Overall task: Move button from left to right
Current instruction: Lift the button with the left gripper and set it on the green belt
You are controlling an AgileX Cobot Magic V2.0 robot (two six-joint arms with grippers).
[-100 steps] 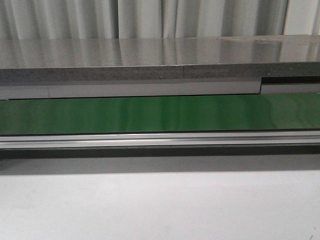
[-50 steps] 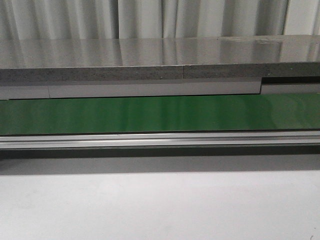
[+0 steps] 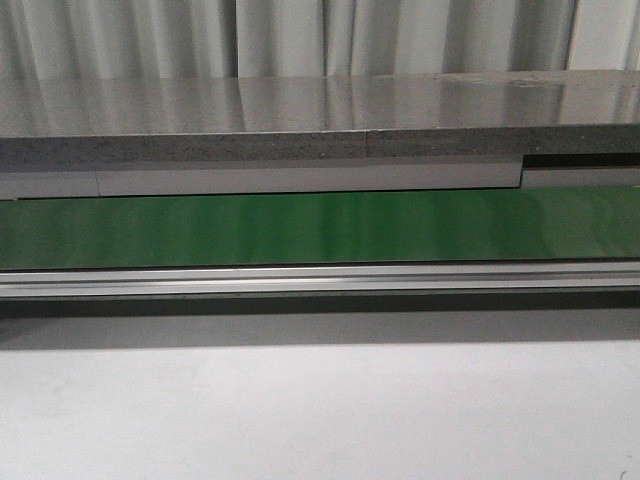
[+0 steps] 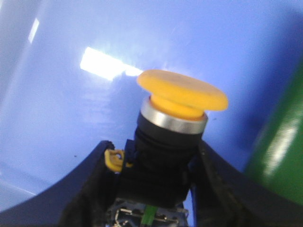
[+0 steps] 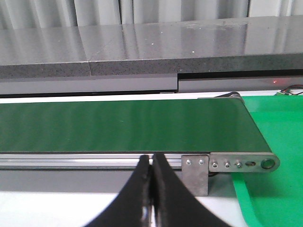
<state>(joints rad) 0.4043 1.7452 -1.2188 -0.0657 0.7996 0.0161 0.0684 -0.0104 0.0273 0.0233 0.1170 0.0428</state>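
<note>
The button (image 4: pixel 173 111) hangs short of the belt in the left wrist view, so my left gripper should move it to the green belt (image 4: pixel 281 146) before it releases the button.
In the left wrist view my left gripper (image 4: pixel 156 163) is shut on the button (image 4: pixel 173 120). Its round yellow-orange cap and silver collar stick out past the fingertips, and its black body sits between the two dark fingers (image 4: pixel 90 189). A blue bin surface (image 4: pixel 71 71) lies behind it. In the right wrist view my right gripper (image 5: pixel 151 163) is shut and empty, facing the green conveyor belt (image 5: pixel 123 125). Neither gripper nor the button shows in the front view.
The green belt (image 3: pixel 320 228) runs across the front view with an aluminium rail (image 3: pixel 320 280) in front and a grey counter (image 3: pixel 300 125) behind. The belt's end roller (image 5: pixel 265 164) and a green tray (image 5: pixel 279 156) are at the right. White table (image 3: pixel 320 410) lies in front.
</note>
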